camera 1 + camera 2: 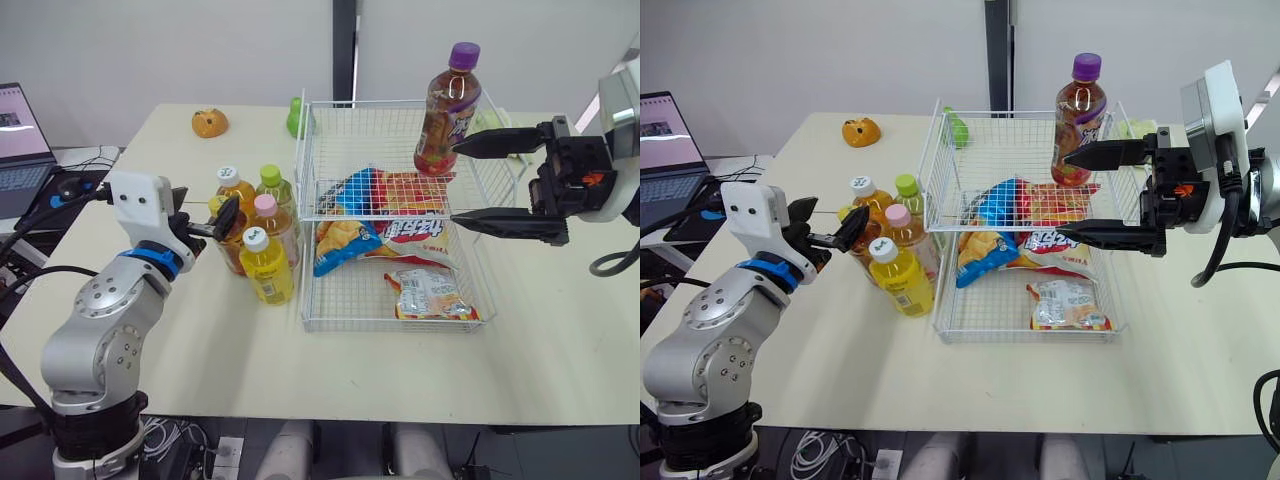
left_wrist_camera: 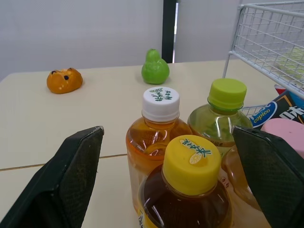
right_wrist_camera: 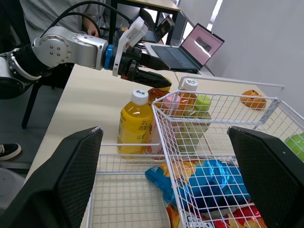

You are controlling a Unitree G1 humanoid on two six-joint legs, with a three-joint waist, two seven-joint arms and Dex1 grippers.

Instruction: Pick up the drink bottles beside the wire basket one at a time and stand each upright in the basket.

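I need to stand the yellow-capped tea bottle upright in the wire basket, so my left gripper should grab it by its neck (image 2: 189, 190) next.
Several drink bottles cluster left of the wire basket (image 1: 310, 215): white-capped orange (image 1: 232, 186), green-capped (image 1: 270, 184), pink-capped (image 1: 268, 216), a yellow juice bottle (image 1: 266, 267) and a yellow-capped dark tea bottle (image 2: 192, 166). My left gripper (image 1: 213, 222) is open, its fingers either side of the dark tea bottle's neck without closing on it. A purple-capped tea bottle (image 1: 447, 108) stands upright in the basket's back right corner. My right gripper (image 1: 458, 183) hangs open over the basket's right side, holding nothing, one fingertip close to that bottle.
Snack bags (image 1: 375, 225) and a small packet (image 1: 432, 295) lie in the basket's bottom. An orange toy (image 1: 210, 123) and a green pear toy (image 2: 155, 68) sit at the table's back. A laptop (image 1: 18, 140) stands off the left edge.
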